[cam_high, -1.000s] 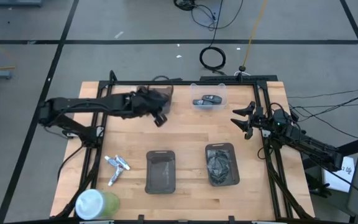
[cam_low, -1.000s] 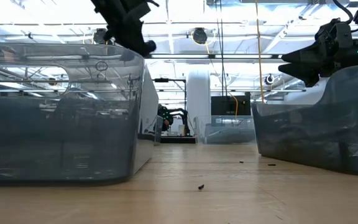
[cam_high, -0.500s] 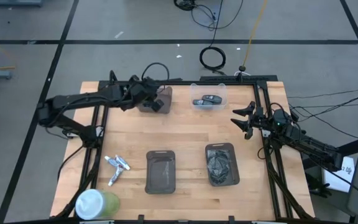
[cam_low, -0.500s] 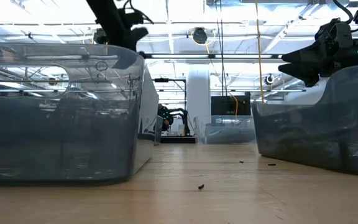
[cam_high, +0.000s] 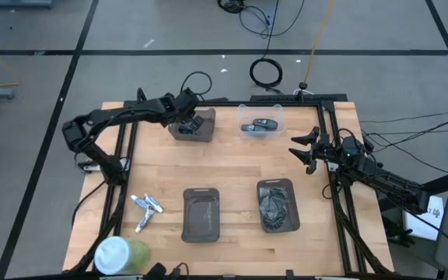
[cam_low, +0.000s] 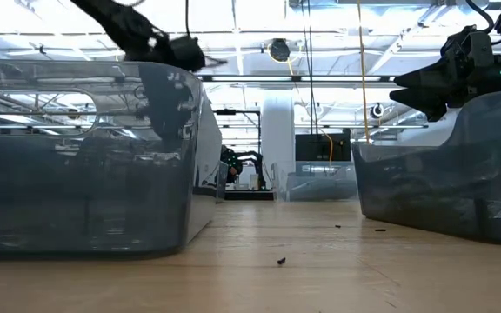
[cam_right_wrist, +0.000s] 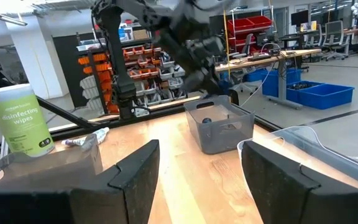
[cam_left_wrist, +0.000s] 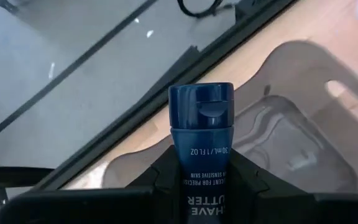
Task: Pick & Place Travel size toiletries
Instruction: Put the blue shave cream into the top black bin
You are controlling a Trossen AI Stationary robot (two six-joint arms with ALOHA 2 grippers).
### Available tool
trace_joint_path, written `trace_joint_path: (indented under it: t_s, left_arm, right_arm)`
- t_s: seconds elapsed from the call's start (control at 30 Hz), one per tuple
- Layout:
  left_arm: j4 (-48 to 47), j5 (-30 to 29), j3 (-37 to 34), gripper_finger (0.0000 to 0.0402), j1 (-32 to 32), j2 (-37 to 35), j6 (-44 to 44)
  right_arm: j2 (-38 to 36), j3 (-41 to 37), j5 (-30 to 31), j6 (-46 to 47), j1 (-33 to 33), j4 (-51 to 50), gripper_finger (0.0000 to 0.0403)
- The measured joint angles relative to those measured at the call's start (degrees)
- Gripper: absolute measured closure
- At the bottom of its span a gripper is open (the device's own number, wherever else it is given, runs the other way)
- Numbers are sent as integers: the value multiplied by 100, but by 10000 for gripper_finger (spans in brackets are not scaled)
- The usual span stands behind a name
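My left gripper should keep holding the blue tube, as its cap hangs high over the grey bin's rim [cam_left_wrist: 248,93] and it is too early to release it. The gripper needs to go down about 5 cm and about 5 cm across, farther over the bin's opening, first.
My left gripper [cam_high: 187,109] hangs over the far left rim of a grey bin [cam_high: 195,127], shut on a small dark blue tube [cam_left_wrist: 201,149] with a flip cap. In the low view the left gripper [cam_low: 190,56] is high above the table. Several small white-and-silver tubes [cam_high: 146,210] lie flat on the table near the left edge. My right gripper [cam_high: 303,152] waits open at the table's right edge; its wrist view shows the fingers [cam_right_wrist: 197,168] wide apart with nothing between them. My left gripper pinches the blue tube by its body [cam_left_wrist: 201,177] between the two fingers [cam_left_wrist: 166,177], which lie along it. The cap end [cam_left_wrist: 201,106] sticks out beyond the fingertips. The tube is lifted clear, above the grey bin [cam_left_wrist: 278,143].
A clear bin [cam_high: 261,122] with dark items stands at the far edge. Two dark trays [cam_high: 201,214] [cam_high: 277,204] sit near the front, the right one holding a crumpled dark thing. A wipes canister [cam_high: 119,253] stands at the near left corner. Bare wood lies mid-table.
My left gripper has travelled from above the open table toward the far edge and a little left, ending over the grey bin's far left rim. The left arm's elbow has swung to the right and a little toward the far edge. My right arm has kept still.
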Motion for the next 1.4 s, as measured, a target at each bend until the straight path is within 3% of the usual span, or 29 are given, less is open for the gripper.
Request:
trace_joint_path:
  t_s: [0.27,0.5,1.07,1.4]
  left_arm:
    - [134,138,-10,325,57,697,420]
    - [138,162,-10,325,-22,820,588]
    - [136,249,-10,325,-501,820,3805]
    - [136,249,-10,325,-660,820,3975]
  right_arm:
    - [0,0,0,0,1,0,186]
    - [0,1,0,0,-1,0,187]
    - [0,-1,0,0,1,0,186]
    - [0,1,0,0,-1,0,186]
